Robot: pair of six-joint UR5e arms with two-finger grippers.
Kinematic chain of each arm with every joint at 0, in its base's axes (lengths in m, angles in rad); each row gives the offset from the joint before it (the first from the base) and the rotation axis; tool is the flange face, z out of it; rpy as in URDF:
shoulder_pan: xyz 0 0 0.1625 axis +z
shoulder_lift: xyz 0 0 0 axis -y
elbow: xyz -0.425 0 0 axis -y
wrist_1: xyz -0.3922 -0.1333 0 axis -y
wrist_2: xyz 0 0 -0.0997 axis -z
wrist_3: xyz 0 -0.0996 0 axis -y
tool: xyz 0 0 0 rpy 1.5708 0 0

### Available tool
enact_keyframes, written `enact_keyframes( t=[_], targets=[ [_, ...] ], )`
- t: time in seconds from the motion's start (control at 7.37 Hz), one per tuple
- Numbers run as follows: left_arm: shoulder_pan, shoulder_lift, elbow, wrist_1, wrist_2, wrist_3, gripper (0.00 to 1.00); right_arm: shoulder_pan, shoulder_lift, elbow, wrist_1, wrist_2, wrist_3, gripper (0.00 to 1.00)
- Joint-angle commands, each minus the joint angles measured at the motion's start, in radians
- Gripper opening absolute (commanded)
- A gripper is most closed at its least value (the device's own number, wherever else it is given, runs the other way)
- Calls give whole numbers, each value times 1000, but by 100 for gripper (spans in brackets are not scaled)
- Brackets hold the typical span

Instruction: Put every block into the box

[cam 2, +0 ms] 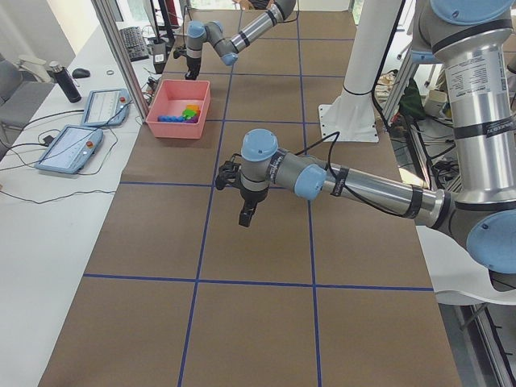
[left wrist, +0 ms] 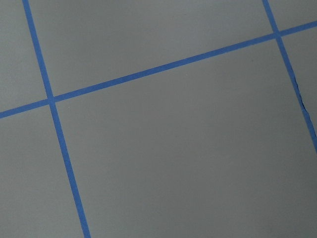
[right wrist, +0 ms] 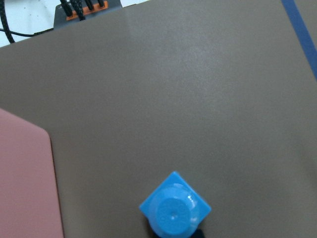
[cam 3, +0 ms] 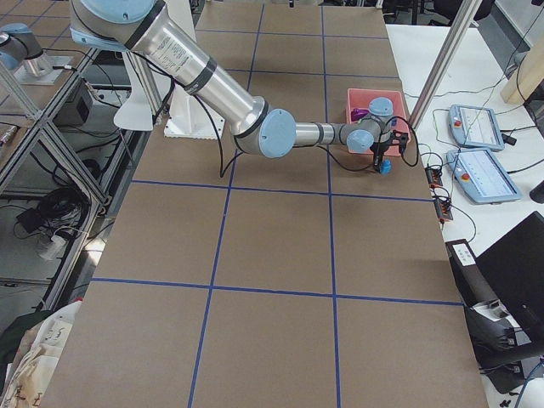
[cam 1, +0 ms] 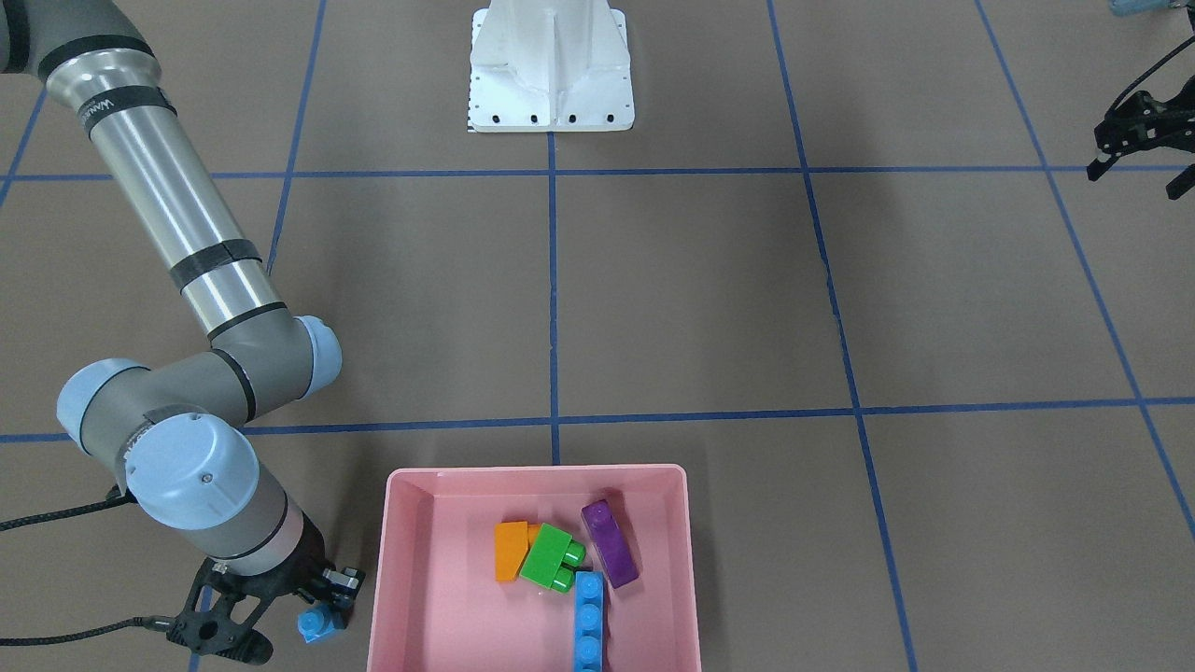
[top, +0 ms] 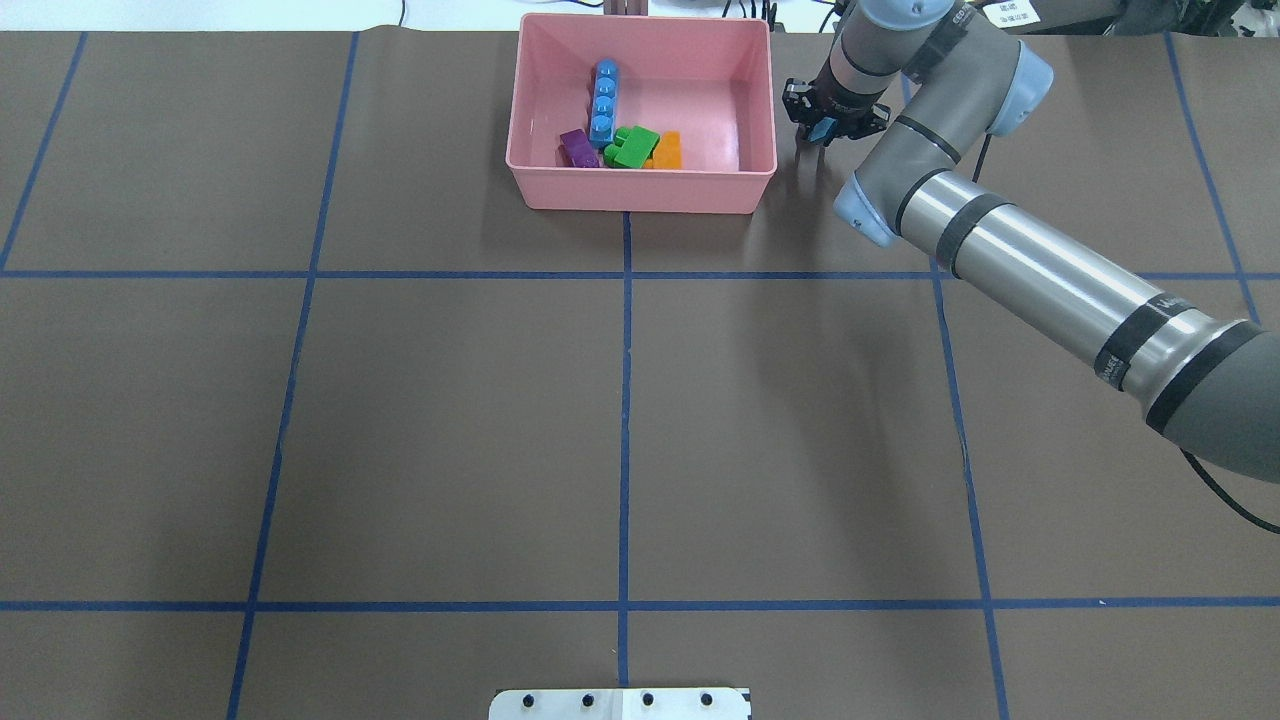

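Next, my right gripper grips the tiny light-blue cube by its square body (cam 1: 316, 625) (right wrist: 157, 202) and adds it to the box with the other blocks.
The pink box (cam 1: 537, 473) holds the orange sloped brick (cam 1: 510, 551), the green brick (cam 1: 551, 557), the long purple brick (cam 1: 610, 543) and the long light-blue brick (cam 1: 588, 621). The tiny light-blue cube (cam 1: 317, 623) sits on the table just outside the box's side wall. It also shows in the right wrist view (right wrist: 174, 210) and the overhead view (top: 825, 128). My right gripper (cam 1: 289, 625) is low over the cube, with its fingers spread on either side of it. My left gripper (cam 1: 1137, 182) is open and empty, far from the box above bare table.
The white metal base plate (cam 1: 551, 70) stands at the robot's side of the table. My right arm (top: 1000, 250) stretches across the table's right half. Two tablets (cam 3: 476, 127) and cables lie on the bench beyond the box. Blue tape lines grid the brown table.
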Motion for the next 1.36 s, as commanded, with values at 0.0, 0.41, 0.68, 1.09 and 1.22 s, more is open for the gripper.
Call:
enact_keyframes(
  t=[0.0,0.41,0.68,1.09,1.22],
  targets=[
    [0,11,-12,0,1,0,100,24,13,1,-3,20,0,0],
    [1,10,-12,0,2,0,100,40,14,4,-6,32,-14,99],
    [3,10,-9,2,2,-2,100,44,11,4,-8,28,-165,100],
    [4,8,-11,2,2,-6,100,43,13,17,-57,-24,-328,100],
    [4,8,-12,2,2,-6,100,24,14,12,-55,-53,-324,100]
  ],
)
